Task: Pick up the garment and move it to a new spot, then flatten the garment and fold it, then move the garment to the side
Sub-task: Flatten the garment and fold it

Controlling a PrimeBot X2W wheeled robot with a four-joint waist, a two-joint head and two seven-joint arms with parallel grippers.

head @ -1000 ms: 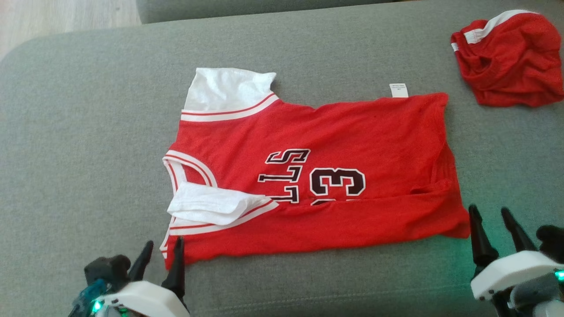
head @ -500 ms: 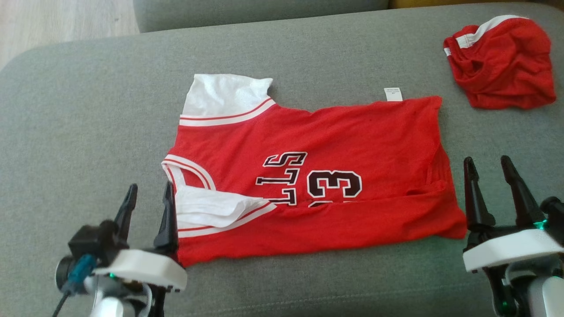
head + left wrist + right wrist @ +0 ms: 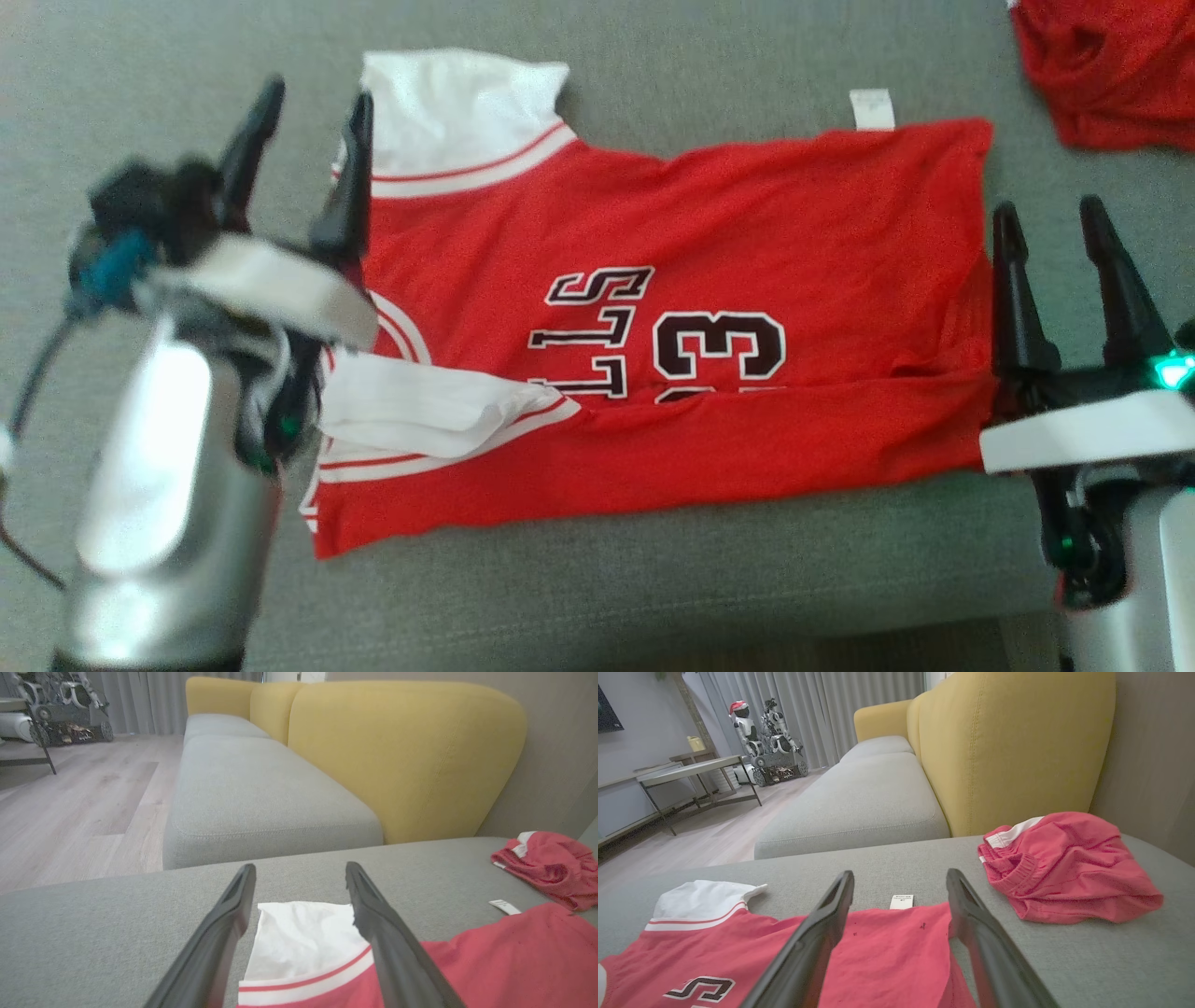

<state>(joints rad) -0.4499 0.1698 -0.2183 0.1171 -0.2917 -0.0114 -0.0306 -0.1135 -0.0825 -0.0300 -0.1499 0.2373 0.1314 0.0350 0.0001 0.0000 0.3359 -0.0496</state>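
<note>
My left gripper grabs the jersey by the corner of its white sleeve (image 3: 375, 62) next, to fold it over the jersey's dark lettering (image 3: 594, 330).
The garment (image 3: 691, 252) is a red jersey with white sleeves and dark "LLS" and "3" lettering, lying flat on the grey sofa seat (image 3: 653, 579), its near long edge folded over. My left gripper (image 3: 313, 98) hovers open at the jersey's left end, by the far white sleeve (image 3: 303, 938), empty. At the jersey's right end, by its hem (image 3: 896, 942), my right gripper (image 3: 1050, 215) stands open with nothing between its fingers.
A crumpled pair of red shorts (image 3: 1111, 75) with a white band (image 3: 1064, 868) lies on the seat beyond the jersey's far right corner. Yellow sofa backs (image 3: 397, 751) rise behind. A second grey seat (image 3: 252, 788) and wood floor (image 3: 84, 812) lie to the left.
Both arms have moved forward from the seat's near edge to flank the jersey's ends, the left one farthest. The camera has tilted, shifting the whole picture. The jersey lies unchanged.
</note>
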